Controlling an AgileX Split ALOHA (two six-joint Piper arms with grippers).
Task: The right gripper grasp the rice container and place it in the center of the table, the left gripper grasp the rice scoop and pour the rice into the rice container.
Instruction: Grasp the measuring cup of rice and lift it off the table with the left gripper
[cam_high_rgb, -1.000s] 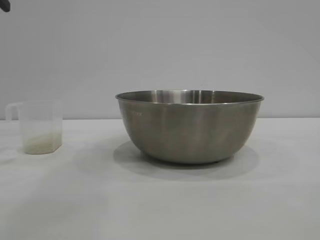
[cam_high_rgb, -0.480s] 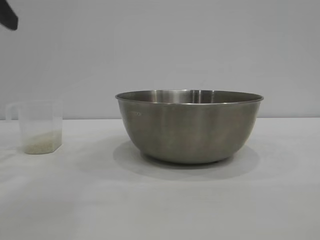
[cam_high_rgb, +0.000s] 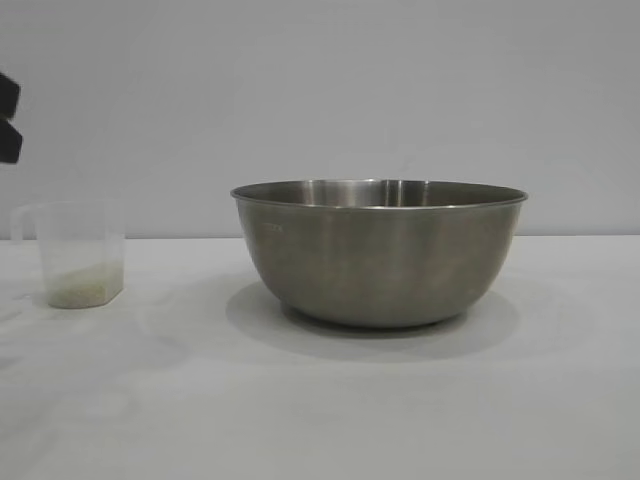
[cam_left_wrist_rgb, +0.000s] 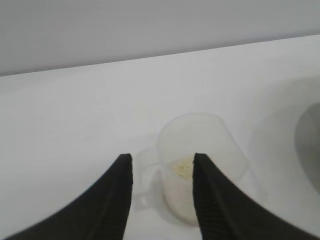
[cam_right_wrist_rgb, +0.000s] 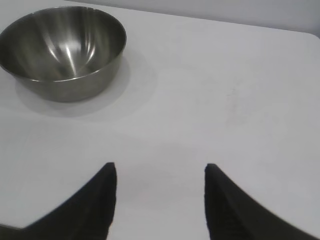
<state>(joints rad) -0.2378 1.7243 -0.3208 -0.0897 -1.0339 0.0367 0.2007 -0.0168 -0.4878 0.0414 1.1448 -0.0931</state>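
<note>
Next, my left gripper grabs the rice scoop by its handle (cam_high_rgb: 18, 222) to keep the scoop upright, since loose rice (cam_high_rgb: 80, 290) lies in the open scoop's bottom.
The rice container (cam_high_rgb: 380, 250), a large steel bowl, stands in the middle of the table (cam_high_rgb: 320, 420). In the right wrist view the rice container (cam_right_wrist_rgb: 62, 50) looks empty. The rice scoop (cam_high_rgb: 80, 255), a clear plastic cup, stands at the left with rice (cam_high_rgb: 82, 290) in its bottom. My left gripper (cam_high_rgb: 6, 120) shows at the left edge, above the scoop. From the left wrist, the left gripper (cam_left_wrist_rgb: 161, 160) is open over the rice scoop (cam_left_wrist_rgb: 210, 145), whose handle (cam_left_wrist_rgb: 142, 175) lies between the fingers, untouched. The rice (cam_left_wrist_rgb: 181, 167) shows inside. My right gripper (cam_right_wrist_rgb: 160, 167) is open over bare table, far from the bowl.
A plain grey wall (cam_high_rgb: 320, 90) runs behind the table. The white table top (cam_right_wrist_rgb: 225, 90) stretches bare around the bowl and the scoop. The bowl's edge (cam_left_wrist_rgb: 311, 145) shows near the scoop in the left wrist view.
The left gripper has come down along the left edge of the exterior view, towards the scoop. The bowl and the scoop have not moved.
</note>
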